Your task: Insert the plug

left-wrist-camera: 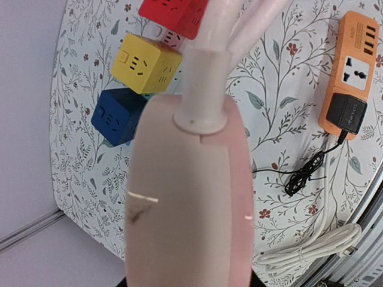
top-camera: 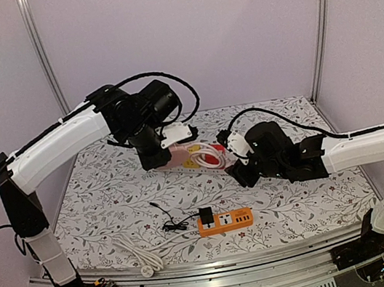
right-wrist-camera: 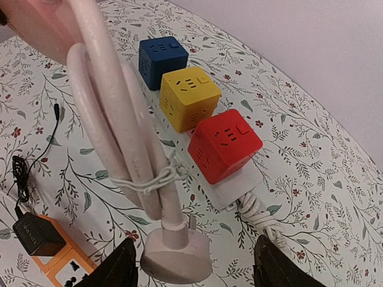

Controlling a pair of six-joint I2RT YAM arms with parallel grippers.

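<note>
My left gripper keeps hold of the pink power strip for now, since it hangs well above the table and would fall toward the socket cubes if I opened now. I should lower it about 11 cm and move it about 4 cm to the left first, then let go.
My left gripper [top-camera: 159,156] is shut on a pink power strip [left-wrist-camera: 185,197] and holds it above the table; the strip's body hides the fingers in the left wrist view. Its thick pink cord [right-wrist-camera: 114,119], bundled with a white tie, hangs down to a round pink plug [right-wrist-camera: 176,254]. The plug hangs between the wide-apart fingers [right-wrist-camera: 122,266] of my open right gripper [right-wrist-camera: 194,269], touching neither. Below lies a white strip [right-wrist-camera: 239,185] carrying blue [right-wrist-camera: 163,58], yellow [right-wrist-camera: 188,95] and red [right-wrist-camera: 224,143] socket cubes.
An orange power strip [top-camera: 224,221] with a black adapter [top-camera: 206,215] plugged in and a thin black lead lies near the front. A coiled white cable [top-camera: 133,253] lies at the front left. The cube strip's white cord [right-wrist-camera: 263,218] trails near my right finger.
</note>
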